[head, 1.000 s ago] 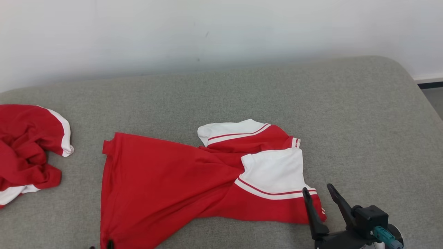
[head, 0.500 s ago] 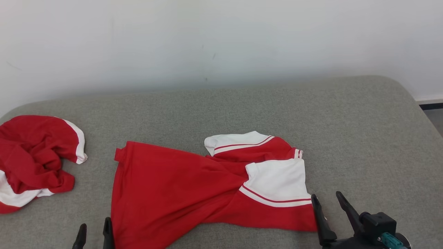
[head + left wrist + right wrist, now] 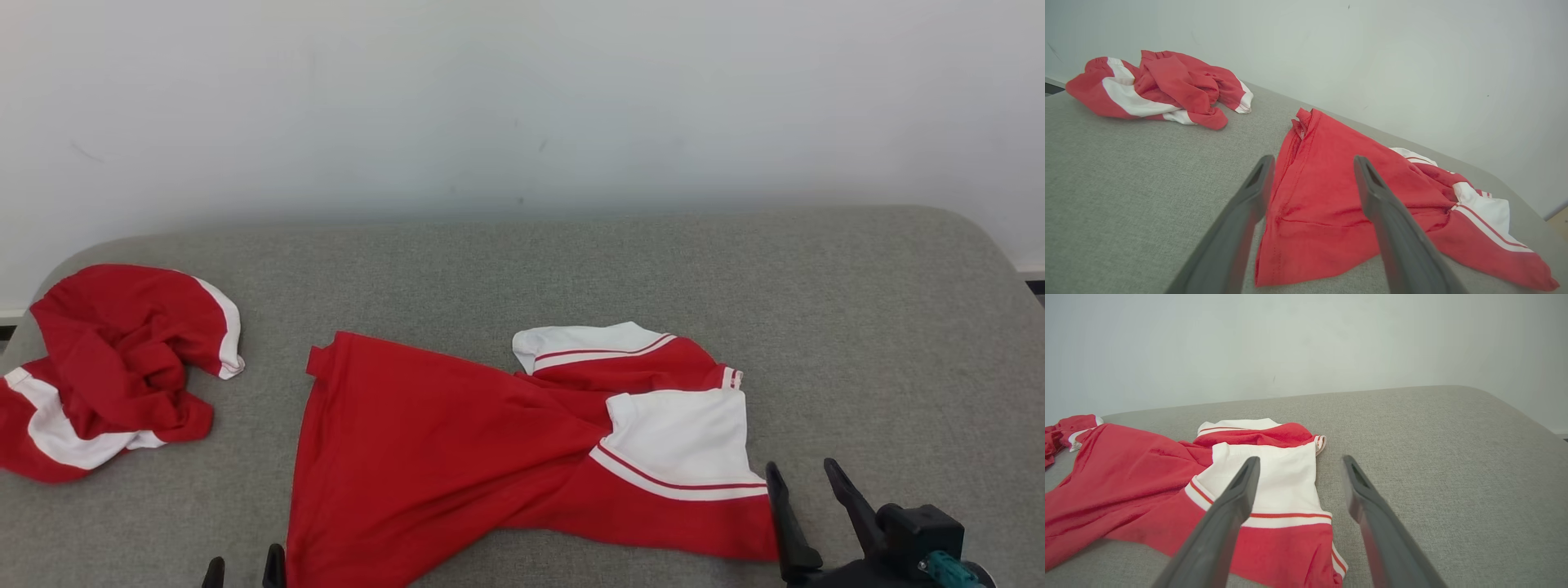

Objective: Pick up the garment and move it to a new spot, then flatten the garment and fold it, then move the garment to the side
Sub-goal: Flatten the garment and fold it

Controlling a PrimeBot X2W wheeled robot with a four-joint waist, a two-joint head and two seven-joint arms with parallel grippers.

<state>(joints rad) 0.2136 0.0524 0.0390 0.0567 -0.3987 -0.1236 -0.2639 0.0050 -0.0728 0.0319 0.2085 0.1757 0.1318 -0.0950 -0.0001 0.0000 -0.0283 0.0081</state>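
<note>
I need to flatten the garment [image 3: 441, 441] for folding. My right gripper needs to grab the white panel by its edge [image 3: 740, 426] next.
A red garment [image 3: 457, 457] with white panels and striped trim lies partly spread and twisted on the grey cushion [image 3: 571, 269]. My left gripper [image 3: 245, 567] is open at the bottom edge, just left of the garment's near left corner. In the left wrist view its fingers [image 3: 1312, 161] straddle the red hem [image 3: 1331, 192] from above, holding nothing. My right gripper [image 3: 802, 467] is open beside the garment's near right corner. In the right wrist view this gripper [image 3: 1300, 458] points over the white panel's edge [image 3: 1274, 477], with nothing between its fingers.
A second red and white garment [image 3: 114, 367] lies crumpled at the cushion's far left, also in the left wrist view [image 3: 1163, 85]. A pale wall [image 3: 522, 98] rises behind the cushion. Bare grey cushion [image 3: 1433, 457] stretches to the right of the garment.
The head camera has moved, so the whole scene sits further right and lower. My left fingertips have come into view at the bottom edge. The garment's shape is unchanged.
</note>
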